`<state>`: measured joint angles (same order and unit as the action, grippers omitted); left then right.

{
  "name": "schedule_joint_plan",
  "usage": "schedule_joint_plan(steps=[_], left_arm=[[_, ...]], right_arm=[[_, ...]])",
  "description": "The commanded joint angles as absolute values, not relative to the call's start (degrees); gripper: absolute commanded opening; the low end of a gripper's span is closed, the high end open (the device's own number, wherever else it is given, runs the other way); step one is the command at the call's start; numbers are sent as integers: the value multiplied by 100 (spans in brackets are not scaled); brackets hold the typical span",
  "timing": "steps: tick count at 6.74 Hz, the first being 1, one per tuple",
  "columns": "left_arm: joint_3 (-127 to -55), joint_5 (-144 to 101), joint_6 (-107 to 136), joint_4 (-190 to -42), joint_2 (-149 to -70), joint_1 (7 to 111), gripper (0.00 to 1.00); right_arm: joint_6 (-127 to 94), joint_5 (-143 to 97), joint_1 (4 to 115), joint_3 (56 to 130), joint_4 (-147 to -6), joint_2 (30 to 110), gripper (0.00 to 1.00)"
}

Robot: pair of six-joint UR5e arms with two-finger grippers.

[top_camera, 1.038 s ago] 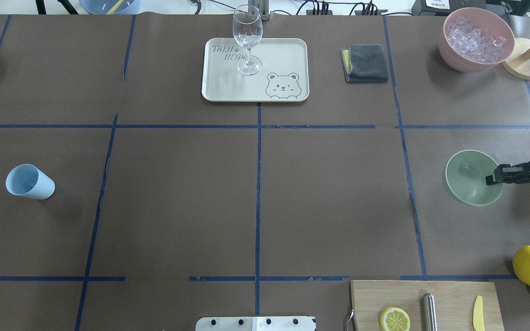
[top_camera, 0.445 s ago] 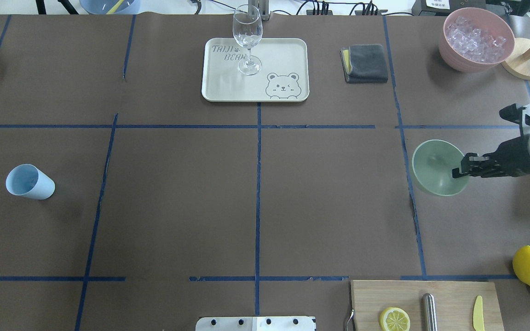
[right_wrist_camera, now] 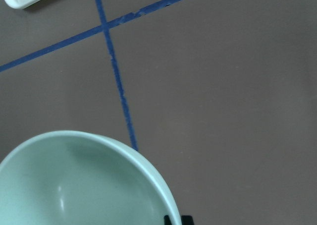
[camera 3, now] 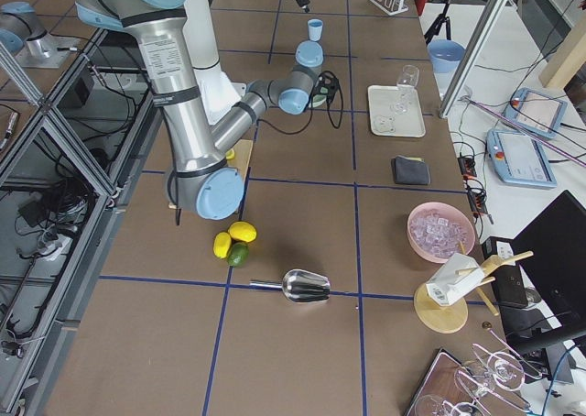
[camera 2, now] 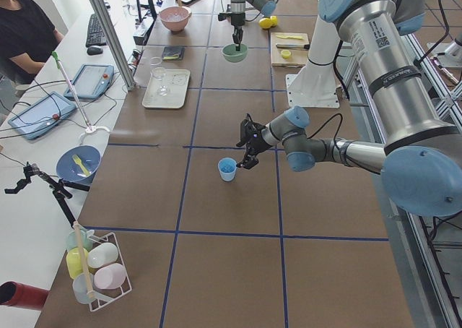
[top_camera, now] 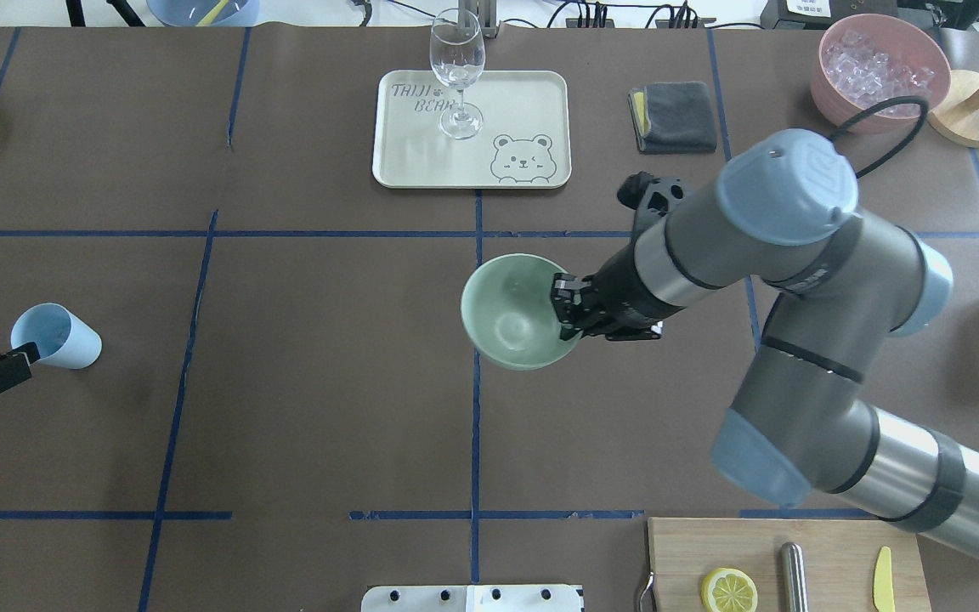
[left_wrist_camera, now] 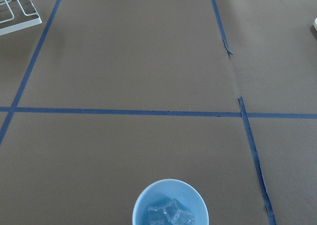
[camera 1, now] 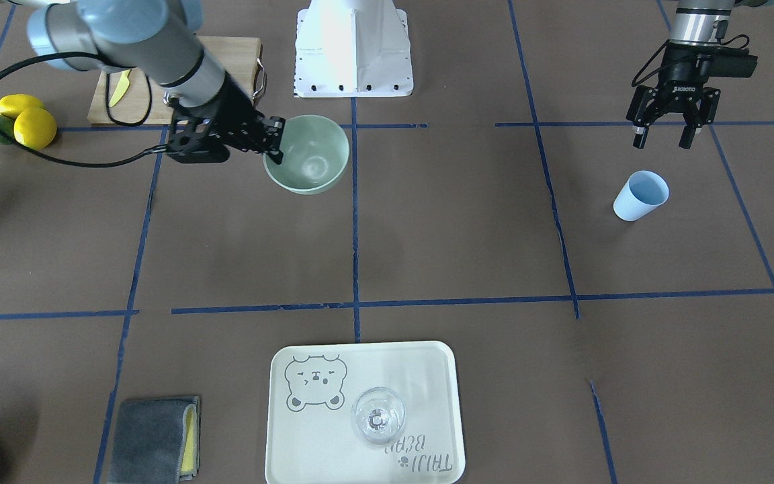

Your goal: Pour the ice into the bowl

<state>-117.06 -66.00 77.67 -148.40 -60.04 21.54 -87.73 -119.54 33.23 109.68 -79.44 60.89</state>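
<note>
Loose ice cubes sit inside the cup, so my left gripper needs to grab the outer sides of the light blue cup (camera 1: 641, 195) next, to hold it upright.
The pale mint-green bowl (top_camera: 513, 313) is empty and is held up over the table's middle, above the centre tape line. My right gripper (top_camera: 564, 311) is shut on its right rim; the same grip shows in the front view (camera 1: 274, 142) on the bowl (camera 1: 310, 154). The bowl's rim shows in the lower left of the right wrist view (right_wrist_camera: 74, 185). The ice (left_wrist_camera: 171, 214), a few clear cubes, lies in the light blue cup (left_wrist_camera: 170, 207), which stands upright at the far left (top_camera: 56, 336). My left gripper (camera 1: 659, 140) is open and empty, just in front of the cup (camera 1: 641, 195), not touching it.
A cream tray (top_camera: 532, 93) with a wine glass (top_camera: 456, 68) stands at the back centre. A grey cloth (top_camera: 673, 116) and a pink bowl of crushed ice (top_camera: 879, 72) are back right. A cutting board (top_camera: 787, 561) is front right, lemons (camera 1: 24, 121) beyond it.
My right arm has carried the bowl leftward from the table's right edge to the middle. My left gripper has come in close to the blue cup.
</note>
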Motion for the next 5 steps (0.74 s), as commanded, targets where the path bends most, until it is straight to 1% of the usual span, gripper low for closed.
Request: schedule_joint_plan(steps=[1, 2, 4, 5], left_arm=[[-11226, -5593, 8130, -14845, -6160, 1601, 100], [-11067, -5477, 8165, -14845, -6274, 1547, 100], [-10707, -5292, 8349, -14845, -6661, 1450, 100], [-10557, -5004, 8350, -14845, -6801, 1450, 100]], right_arm=[[-9051, -11453, 2805, 10201, -8499, 4884, 0], [-9070, -11330, 2717, 9604, -8490, 4365, 0], [-9123, -11093, 2480, 8540, -8464, 3581, 0], [-9140, -10857, 2383, 8230, -8316, 3421, 0]])
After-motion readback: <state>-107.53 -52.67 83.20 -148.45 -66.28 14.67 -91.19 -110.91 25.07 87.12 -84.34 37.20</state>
